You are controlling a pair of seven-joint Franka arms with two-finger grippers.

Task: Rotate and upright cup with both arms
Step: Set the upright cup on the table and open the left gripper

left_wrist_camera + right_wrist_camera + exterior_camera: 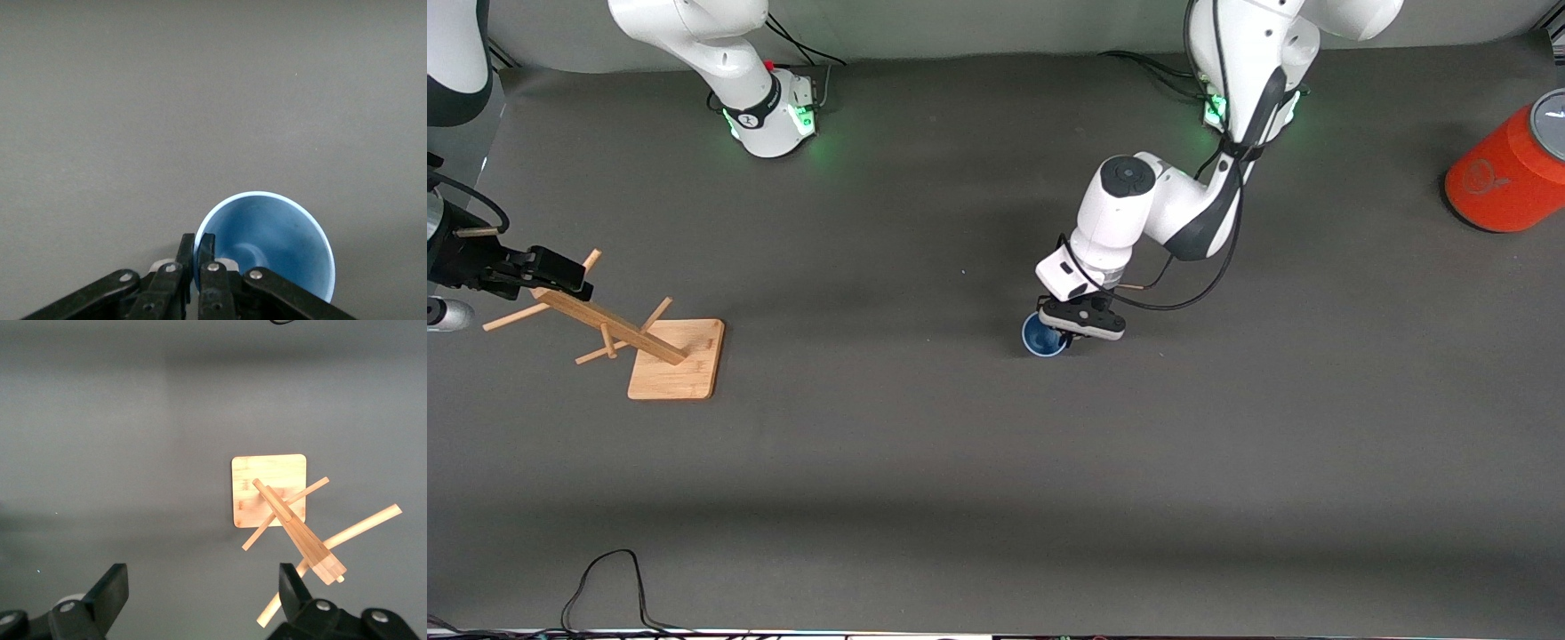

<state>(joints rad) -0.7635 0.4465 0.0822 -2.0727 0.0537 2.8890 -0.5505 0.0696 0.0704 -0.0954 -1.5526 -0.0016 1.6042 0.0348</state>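
Note:
The pale blue cup [1042, 339] [273, 237] is standing on the tabletop with its opening up and would stay standing, so my left gripper should open its fingers.
The pale blue cup [1042, 339] is at the middle of the table with its mouth facing up. My left gripper [1069, 332] is shut on the cup's rim, one finger inside the wall and one outside. In the left wrist view I look straight down into the cup [273, 237], with the gripper [198, 244] pinching its edge. My right gripper [560, 273] waits open and empty over the top of a wooden rack, toward the right arm's end of the table. Its fingers [115, 583] stand wide apart in the right wrist view, where the gripper [203, 587] holds nothing.
A wooden peg rack [614, 322] on a square base [676, 363] stands under the right gripper; it also shows in the right wrist view [290, 520]. A large orange-red can [1507, 176] lies at the left arm's end. A black cable [605, 578] loops at the table's front edge.

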